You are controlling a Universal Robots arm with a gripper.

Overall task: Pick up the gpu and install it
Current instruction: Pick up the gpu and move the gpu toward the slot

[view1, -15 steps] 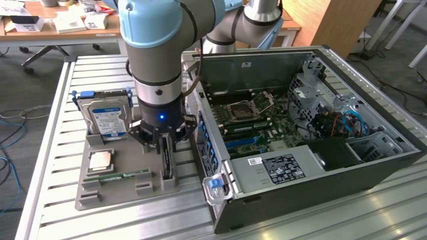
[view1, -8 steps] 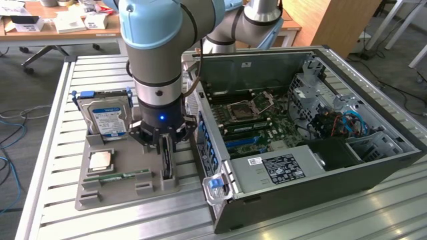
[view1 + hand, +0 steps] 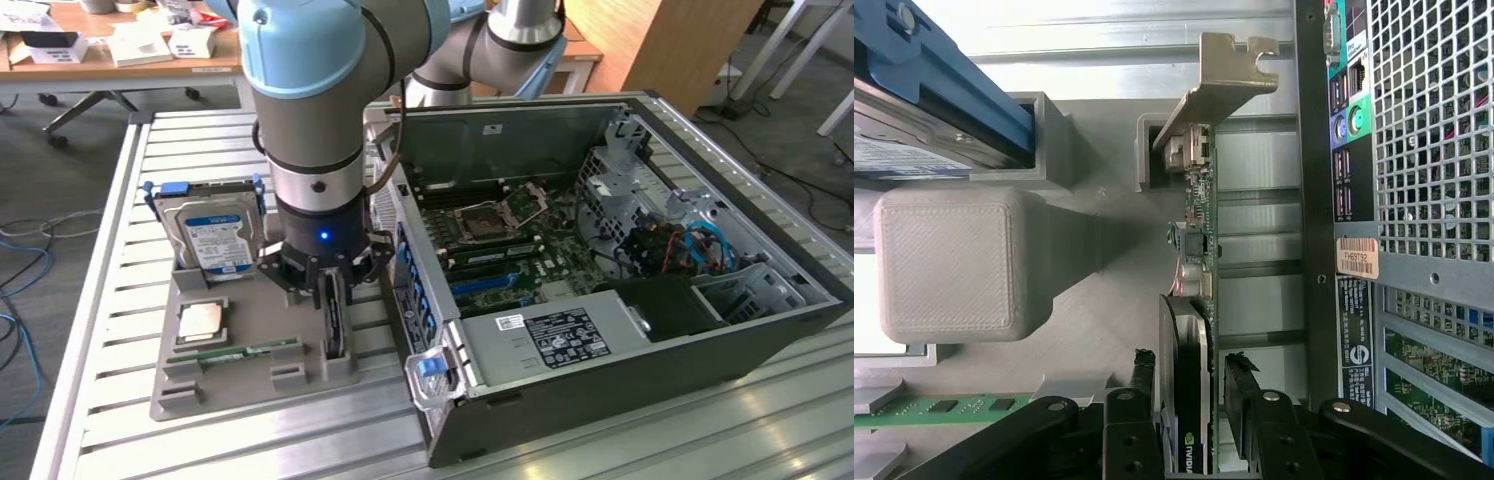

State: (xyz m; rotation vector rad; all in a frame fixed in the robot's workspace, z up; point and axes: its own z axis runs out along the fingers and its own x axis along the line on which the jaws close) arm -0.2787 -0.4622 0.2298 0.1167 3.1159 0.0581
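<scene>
I should next grab the GPU across its flat dark cooler (image 3: 334,300) and the board's back to install it; the silvery bracket is bent and uneven.
The gpu (image 3: 335,335) stands on its long edge in a slot of the grey holder (image 3: 254,385), just beside the open computer case (image 3: 747,310). In the wrist view the gpu (image 3: 1186,340) shows its dark cooler, green board edge and silvery bracket (image 3: 1216,80). My gripper (image 3: 332,292) hangs straight down over the card. Its two black fingers (image 3: 1144,385) straddle the gpu, one on each side, with thin gaps left. The gripper (image 3: 1191,378) is open and holds nothing.
The holder also carries a blue-labelled hard drive (image 3: 214,238), a CPU (image 3: 200,320) and a green RAM stick (image 3: 235,352). The case's motherboard (image 3: 514,240) lies exposed on the exterior view's right. The case's rear wall (image 3: 1354,200) runs close alongside the gpu.
</scene>
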